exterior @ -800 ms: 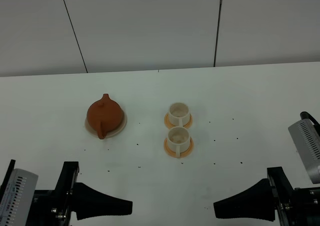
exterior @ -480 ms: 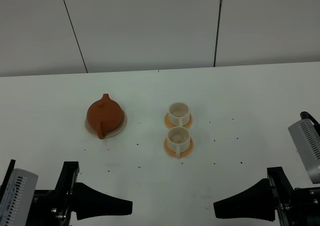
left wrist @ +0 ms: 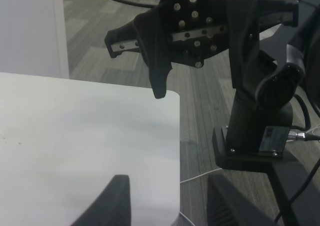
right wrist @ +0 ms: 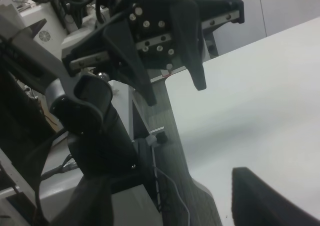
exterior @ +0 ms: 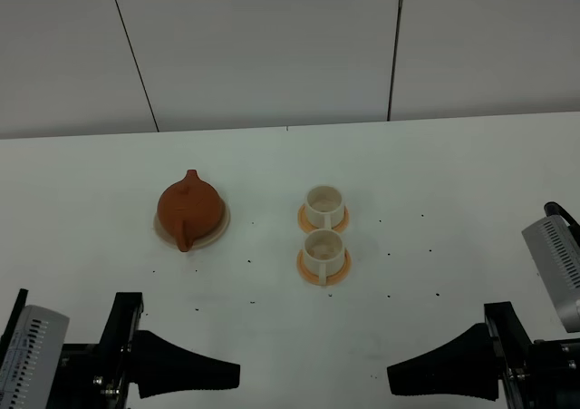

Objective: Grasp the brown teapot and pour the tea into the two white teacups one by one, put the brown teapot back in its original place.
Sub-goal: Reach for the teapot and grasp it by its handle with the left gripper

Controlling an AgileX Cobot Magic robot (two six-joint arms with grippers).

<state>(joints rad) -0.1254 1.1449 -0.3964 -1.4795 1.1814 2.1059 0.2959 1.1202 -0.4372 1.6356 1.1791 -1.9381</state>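
Observation:
The left gripper will next grab the brown teapot by its handle, so that the spout stays free to pour into the white teacups.
The brown teapot [exterior: 189, 209] sits on its cream disc, the original place [exterior: 220, 227], left of the table's middle, with its lid on. The two white teacups [exterior: 323, 205] [exterior: 323, 248] stand one behind the other on orange coasters, right of the teapot. No tea shows. My left gripper [exterior: 227, 373] rests low at the front left, far from the teapot. In the left wrist view it [left wrist: 170, 193] is open and holds nothing. My right gripper [exterior: 399, 377] waits at the front right. The right wrist view shows it [right wrist: 170, 188] open and empty too.
The white table [exterior: 453, 173] carries small dark specks around the cups. A grey panelled wall [exterior: 272, 46] runs behind it. Each wrist view faces the other arm: the right arm's gripper [left wrist: 200, 30] and the left arm's gripper [right wrist: 155, 30], past the table's front corners.

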